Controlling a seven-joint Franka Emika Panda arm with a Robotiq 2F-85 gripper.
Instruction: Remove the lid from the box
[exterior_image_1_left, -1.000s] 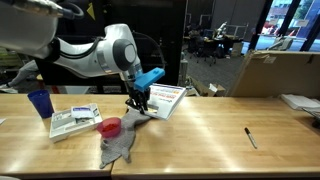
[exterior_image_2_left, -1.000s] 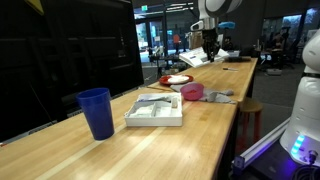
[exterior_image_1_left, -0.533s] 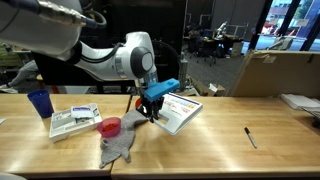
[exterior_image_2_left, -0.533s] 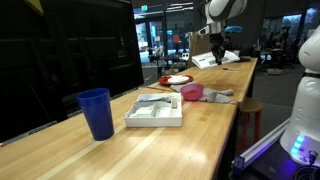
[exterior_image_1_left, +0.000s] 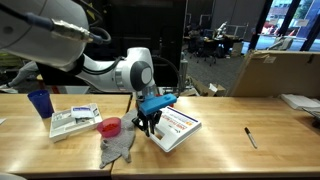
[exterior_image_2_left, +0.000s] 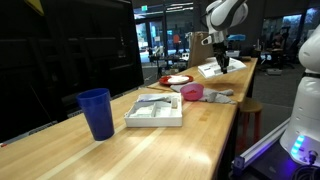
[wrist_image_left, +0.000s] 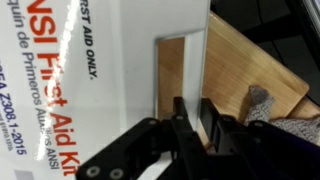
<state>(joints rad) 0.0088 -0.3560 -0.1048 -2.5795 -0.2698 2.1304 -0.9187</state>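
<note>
I should keep holding: the tilted white lid would fall onto the wooden table. I should move my gripper about 5 cm back toward my base and about 4 cm down first, then let go of the lid.
My gripper (exterior_image_1_left: 149, 119) is shut on the edge of the white lid (exterior_image_1_left: 175, 127), which has red "First Aid Kit" lettering and dark print. It holds the lid tilted just above the wooden table, right of the grey cloth. In the wrist view the lid (wrist_image_left: 90, 80) fills the left side and the fingers (wrist_image_left: 192, 112) pinch its rim. The lid also shows far off in an exterior view (exterior_image_2_left: 214, 70) under the gripper (exterior_image_2_left: 223, 62). The open box (exterior_image_1_left: 74, 122) lies on the table at the left, whitish inside; it also shows in an exterior view (exterior_image_2_left: 155, 112).
A blue cup (exterior_image_1_left: 39, 103) stands left of the box. A red bowl (exterior_image_1_left: 110, 127) and a grey cloth (exterior_image_1_left: 119, 146) lie beside the gripper. A black pen (exterior_image_1_left: 251, 138) lies to the right. A large brown carton (exterior_image_1_left: 270, 72) stands at the back right.
The gripper has carried the lid to the right and down, away from the box, until it hangs tilted low over the table.
</note>
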